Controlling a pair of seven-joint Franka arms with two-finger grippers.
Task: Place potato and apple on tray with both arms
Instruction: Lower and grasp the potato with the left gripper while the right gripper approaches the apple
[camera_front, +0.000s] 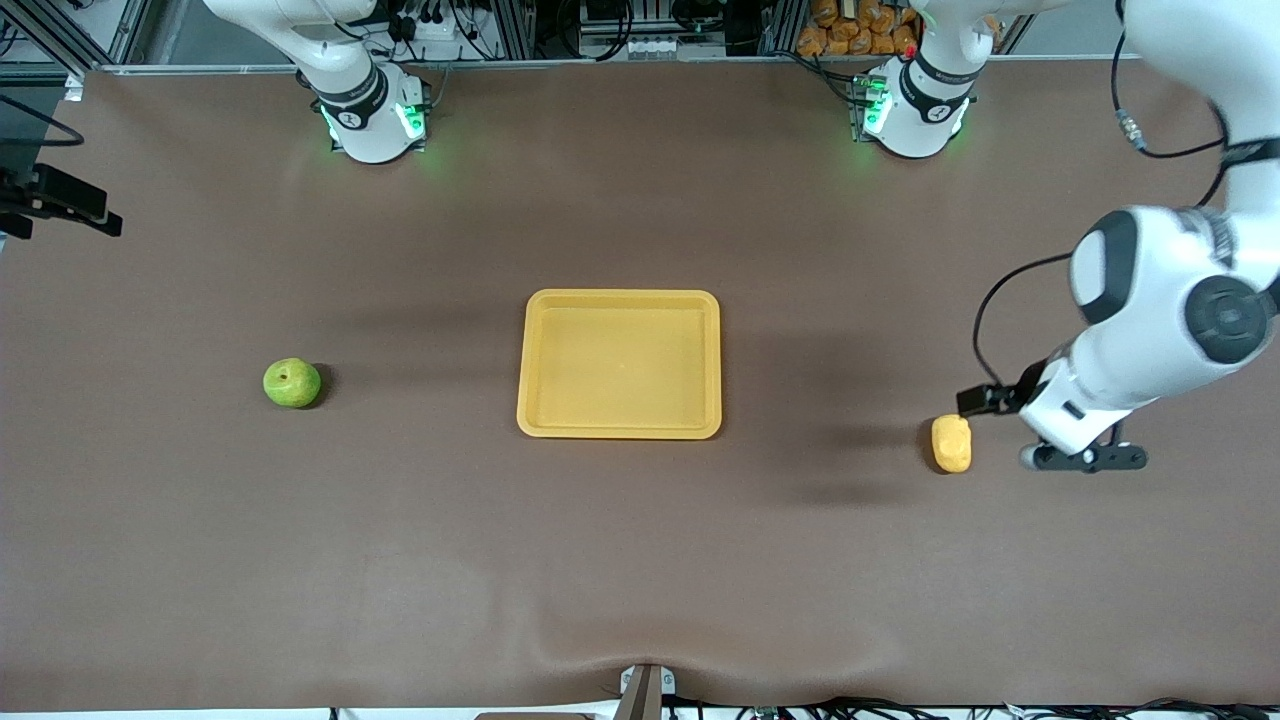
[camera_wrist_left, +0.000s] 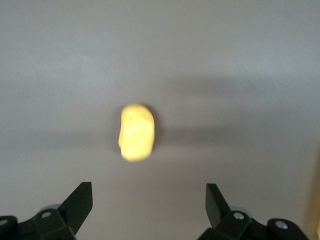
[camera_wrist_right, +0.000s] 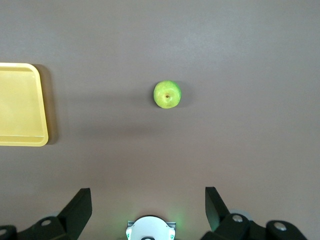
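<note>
The left gripper takes hold of the long sides of the potato (camera_front: 951, 443) next, to put the potato on the yellow tray (camera_front: 620, 297).
The yellow-orange potato (camera_front: 951, 443) lies on the brown table toward the left arm's end. My left gripper (camera_front: 1088, 458) hangs well above the table, a little to the potato's side, open and empty; in the left wrist view the potato (camera_wrist_left: 136, 132) lies ahead of the open left gripper (camera_wrist_left: 148, 192), not between its fingers. The green apple (camera_front: 292, 383) rests toward the right arm's end. The yellow tray (camera_front: 620, 297) sits empty between them. My right gripper (camera_wrist_right: 148, 195) is at the edge of the front view; it is high over the table, open, out in front of its own base, with the apple (camera_wrist_right: 167, 94) far below.
The two arm bases (camera_front: 370, 120) (camera_front: 915, 115) stand along the table edge farthest from the front camera. My black right gripper juts in at the right arm's end. The tray's corner (camera_wrist_right: 42, 110) shows in the right wrist view.
</note>
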